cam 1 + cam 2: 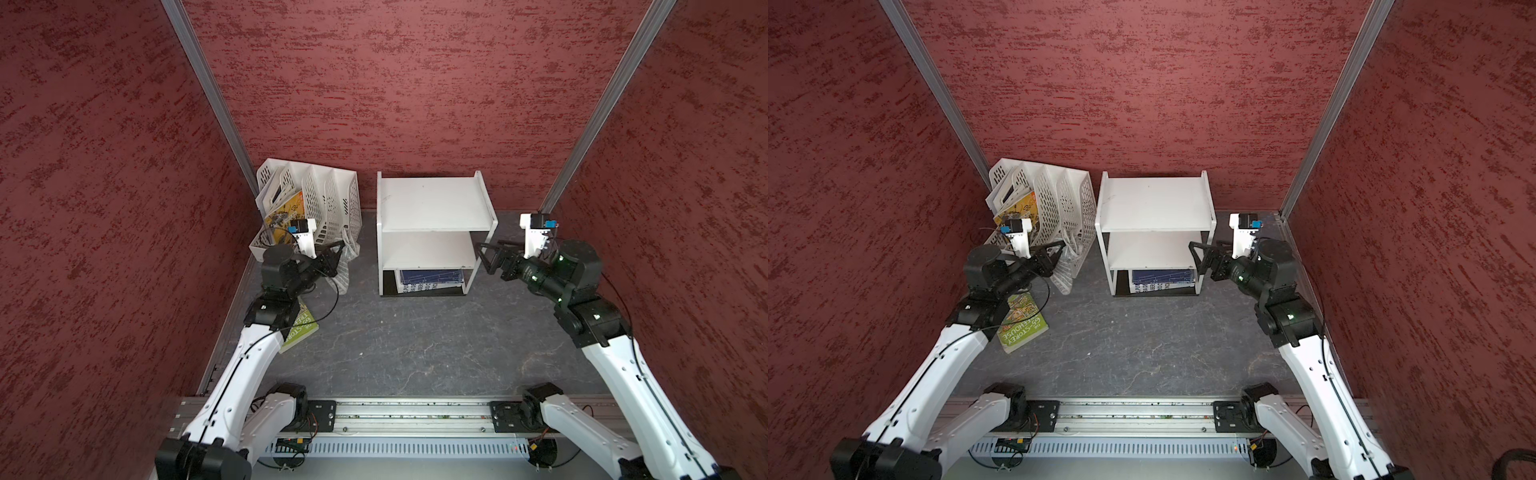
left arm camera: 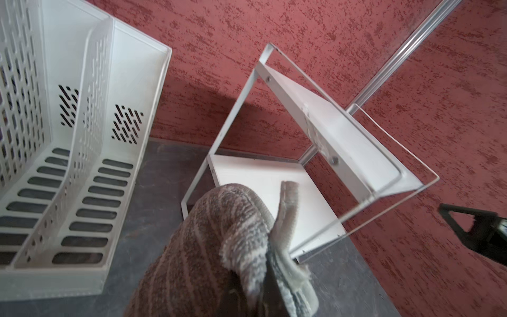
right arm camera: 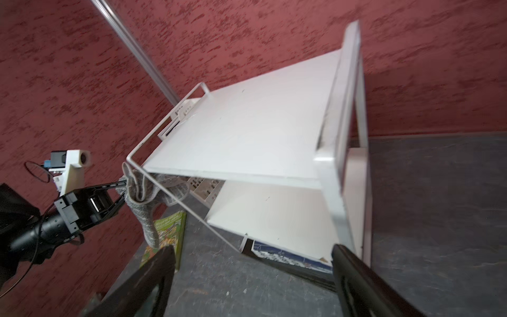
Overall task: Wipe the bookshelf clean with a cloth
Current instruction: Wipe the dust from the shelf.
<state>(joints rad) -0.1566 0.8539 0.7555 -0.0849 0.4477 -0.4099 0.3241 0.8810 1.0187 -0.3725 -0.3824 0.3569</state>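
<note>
I need to grab the striped cloth next with my right gripper by the cloth's bunched folds beside the left gripper's fingers. This will leave loose cloth to wipe the bookshelf (image 1: 432, 199).
The white bookshelf (image 1: 432, 199) stands at the back of the dark table, seen in both top views (image 1: 1154, 203). Its top and middle boards are bare. My left gripper (image 1: 337, 251) hovers left of the bookshelf and is shut on the grey-and-white striped cloth (image 1: 343, 276), which hangs down from it. In the left wrist view the cloth (image 2: 219, 247) covers the fingers, with the bookshelf (image 2: 260, 175) just beyond. My right gripper (image 1: 488, 255) is at the shelf's right side, level with the middle tier, open and holding nothing. The right wrist view shows its gripper (image 3: 252, 255) spread wide before the bookshelf (image 3: 247, 131).
A white perforated file rack (image 1: 316, 199) with booklets stands in the back left corner. A green paperback (image 1: 301, 328) lies on the table under my left arm. A blue book (image 1: 430, 280) lies flat on the shelf's bottom tier. Red walls close in on three sides.
</note>
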